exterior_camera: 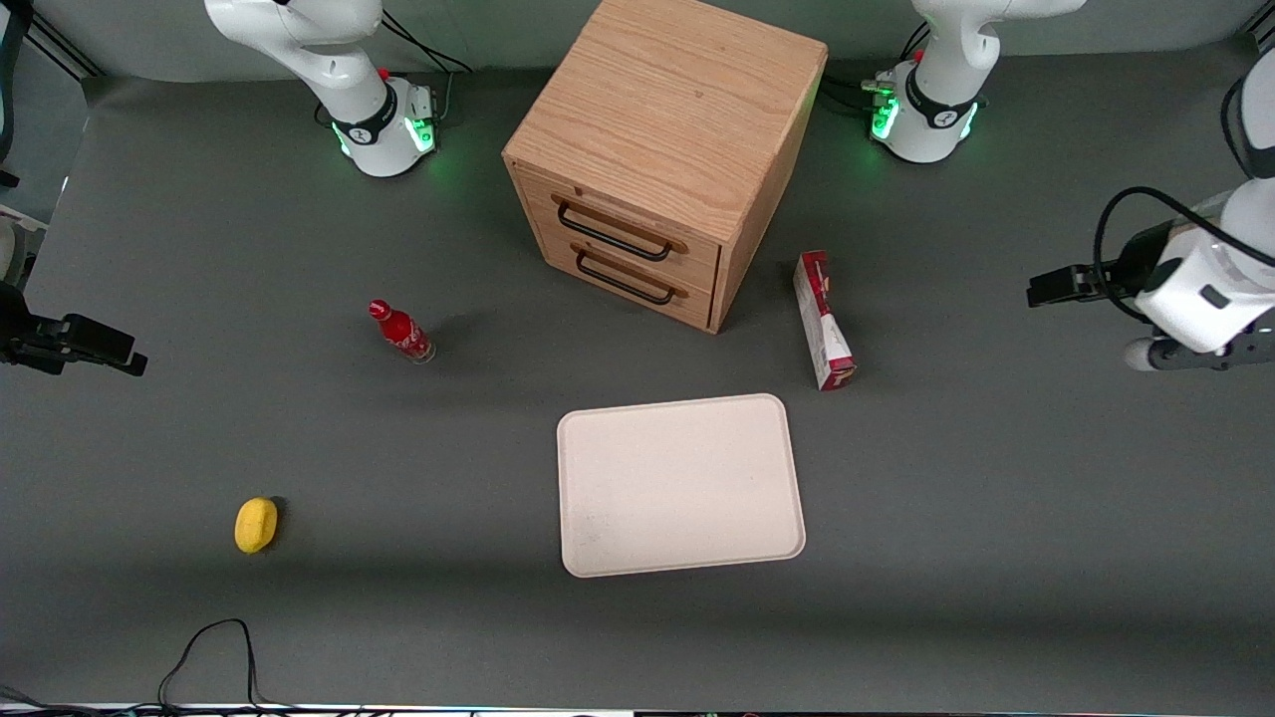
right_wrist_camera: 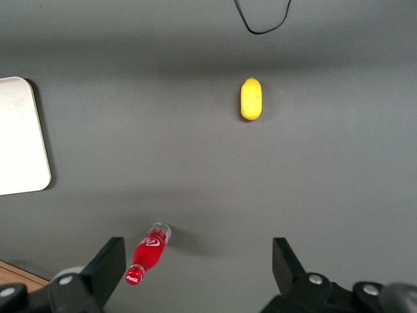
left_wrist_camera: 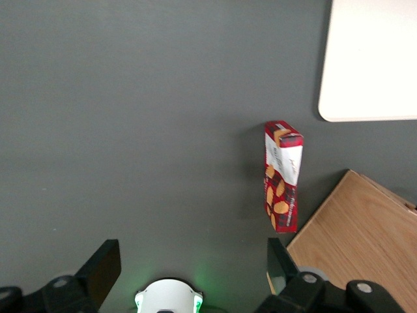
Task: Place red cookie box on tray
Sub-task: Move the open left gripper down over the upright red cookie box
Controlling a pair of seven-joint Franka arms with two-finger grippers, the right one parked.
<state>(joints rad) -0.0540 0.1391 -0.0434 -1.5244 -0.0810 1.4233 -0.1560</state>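
My left gripper grabs the red cookie box by its white section next, to set the box on the tray.
The red cookie box stands on its long thin edge on the grey table, beside the wooden cabinet and just farther from the front camera than the tray's corner. It also shows in the left wrist view, dark red and white with cookie pictures. The cream-white tray lies flat and bare, nearer the front camera than the cabinet; one corner shows in the left wrist view. My left gripper hangs above the table toward the working arm's end, well apart from the box. It is open and empty.
A wooden two-drawer cabinet stands at the table's middle, farther from the front camera than the tray. A small red bottle and a yellow lemon-like object lie toward the parked arm's end. A black cable loops at the near edge.
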